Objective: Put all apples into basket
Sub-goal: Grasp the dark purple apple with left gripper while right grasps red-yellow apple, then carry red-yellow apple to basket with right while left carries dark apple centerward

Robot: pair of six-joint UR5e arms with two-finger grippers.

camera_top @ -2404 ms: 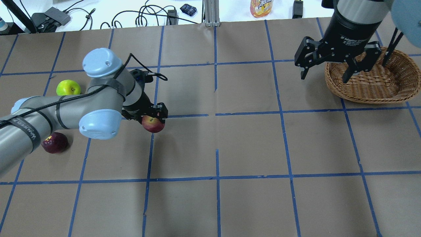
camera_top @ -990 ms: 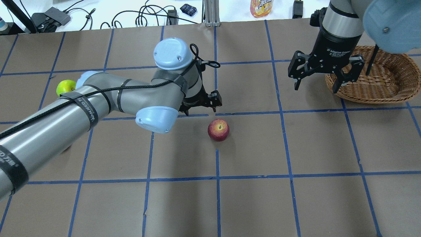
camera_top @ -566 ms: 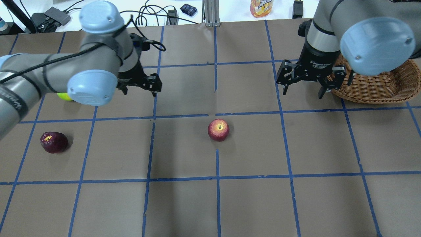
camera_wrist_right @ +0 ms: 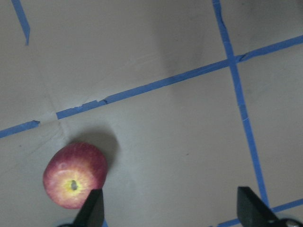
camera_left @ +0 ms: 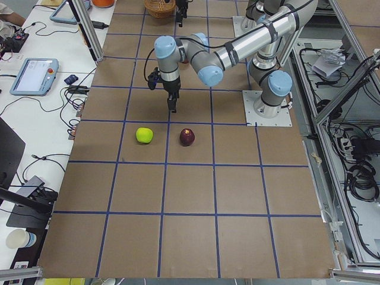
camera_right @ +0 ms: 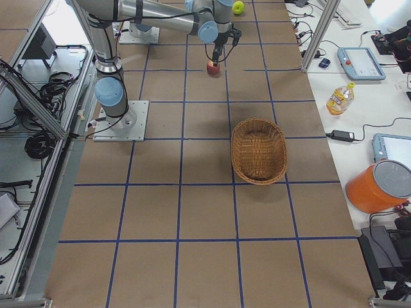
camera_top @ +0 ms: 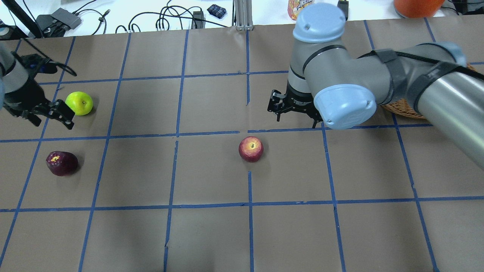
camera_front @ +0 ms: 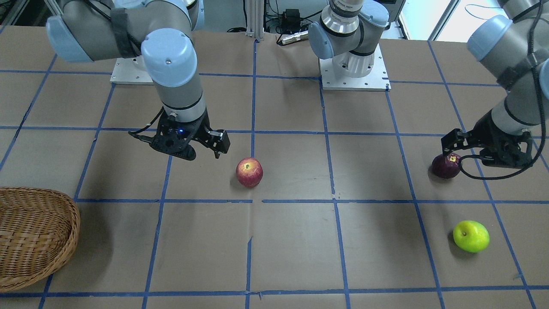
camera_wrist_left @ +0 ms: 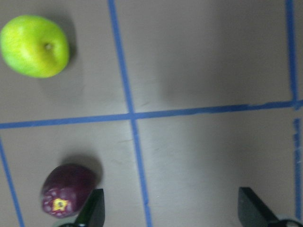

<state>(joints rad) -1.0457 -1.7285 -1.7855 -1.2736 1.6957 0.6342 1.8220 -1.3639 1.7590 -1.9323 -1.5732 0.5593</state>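
Observation:
I should next grab the dark maroon apple by its round body (camera_front: 443,167) with my left gripper, to get every apple into the basket (camera_front: 34,234).
The red apple (camera_top: 250,149) sits on the table's middle, also in the front view (camera_front: 249,172) and the right wrist view (camera_wrist_right: 74,175). The maroon apple (camera_top: 61,163) and the green apple (camera_top: 79,103) lie at the left. My left gripper (camera_top: 48,118) is open and empty, hovering between them; its wrist view shows the maroon apple (camera_wrist_left: 66,190) by one fingertip (camera_wrist_left: 92,210) and the green apple (camera_wrist_left: 34,46) farther off. My right gripper (camera_top: 295,119) is open and empty, above and just beyond the red apple. The wicker basket (camera_front: 34,234) stands at the far right, mostly hidden overhead by my right arm.
Brown paper with a blue tape grid covers the table (camera_top: 211,234). A drink bottle (camera_right: 338,98), cables and tablets lie beyond the far edge. An orange container (camera_right: 379,186) stands off the table near the basket (camera_right: 259,151).
My left arm has swung back left, from the middle to the green and maroon apples. My right arm has moved from the basket towards the red apple, which lies still where it was released.

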